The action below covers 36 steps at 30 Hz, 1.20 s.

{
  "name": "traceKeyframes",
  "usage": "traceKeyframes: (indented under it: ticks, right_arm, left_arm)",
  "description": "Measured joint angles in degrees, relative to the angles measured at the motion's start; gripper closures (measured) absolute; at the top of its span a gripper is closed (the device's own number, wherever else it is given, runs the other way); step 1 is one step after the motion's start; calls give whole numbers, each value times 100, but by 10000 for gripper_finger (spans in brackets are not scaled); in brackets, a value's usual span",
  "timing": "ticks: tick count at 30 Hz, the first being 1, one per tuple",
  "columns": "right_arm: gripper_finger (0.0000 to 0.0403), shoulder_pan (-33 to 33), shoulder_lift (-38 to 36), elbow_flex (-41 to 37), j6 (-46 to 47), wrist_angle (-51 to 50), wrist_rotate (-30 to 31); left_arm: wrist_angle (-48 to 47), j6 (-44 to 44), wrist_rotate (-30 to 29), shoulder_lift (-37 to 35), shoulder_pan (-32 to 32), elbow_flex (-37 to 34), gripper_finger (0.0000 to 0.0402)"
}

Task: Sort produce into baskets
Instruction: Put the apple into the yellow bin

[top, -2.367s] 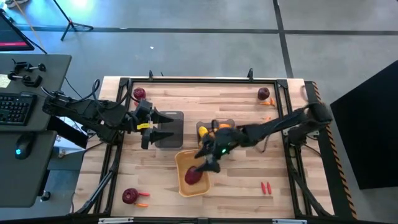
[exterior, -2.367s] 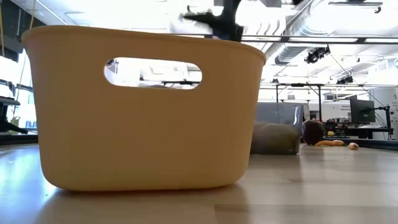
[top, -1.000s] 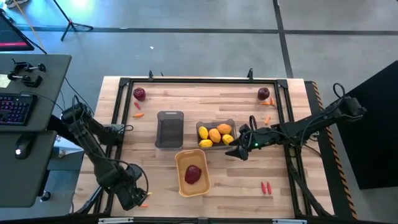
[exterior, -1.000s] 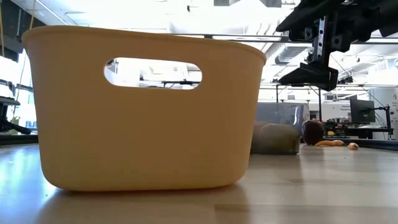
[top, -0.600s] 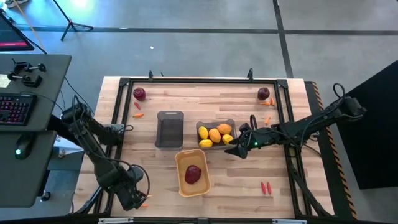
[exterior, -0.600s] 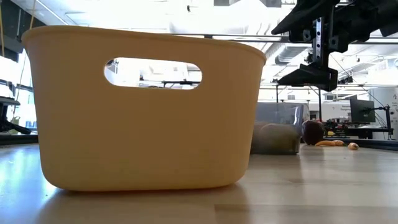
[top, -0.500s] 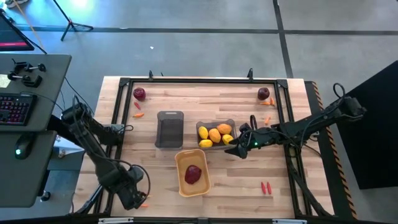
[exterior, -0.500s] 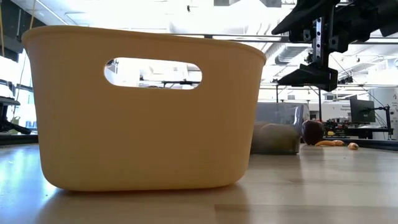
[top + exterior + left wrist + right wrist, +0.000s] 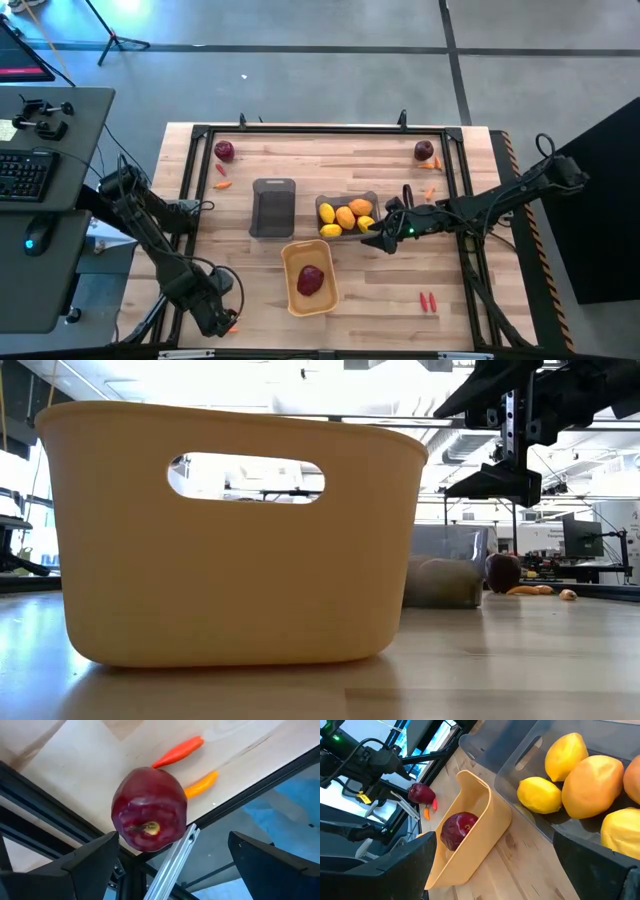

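Observation:
I will next sort the red apple into the yellow basket, so I will use my left gripper to grab it by its rounded sides around the stem.
My left gripper hangs open over the table's near-left corner. Its fingers stand on either side of a dark red apple without touching it. The apple rests on the wood by the frame rail, next to two small peppers, one red and one orange. My right gripper is open and empty, raised beside the grey basket of yellow and orange fruit. The yellow basket holds one red apple. The other dark grey basket shows nothing inside.
A red apple and small peppers lie far left. Another apple and small orange peppers lie far right. Small red peppers lie near right. A dark frame rail runs round the table.
Within the last second both arms have stayed almost still. Before that, my left gripper swung from the dark grey basket to the near-left corner over the apple. My right gripper drew back from the yellow basket toward the table's right, leaving the red apple inside.

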Motion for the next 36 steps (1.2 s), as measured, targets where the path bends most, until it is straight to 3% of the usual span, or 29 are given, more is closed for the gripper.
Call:
traceKeyframes:
  ticks: [6,11,22,36]
  right_arm:
    - [13,0,0,0,-3,-13,2]
    - [13,-1,0,2,-3,-26,2]
    - [13,0,0,2,-6,-87,33]
    - [13,0,2,2,-10,-138,39]
  left_arm:
    - [95,-217,193,9,-50,-330,39]
    - [696,-221,209,9,-46,-534,39]
    - [541,-217,137,78,-68,-550,39]
    - [951,32,373,708,-107,-550,39]
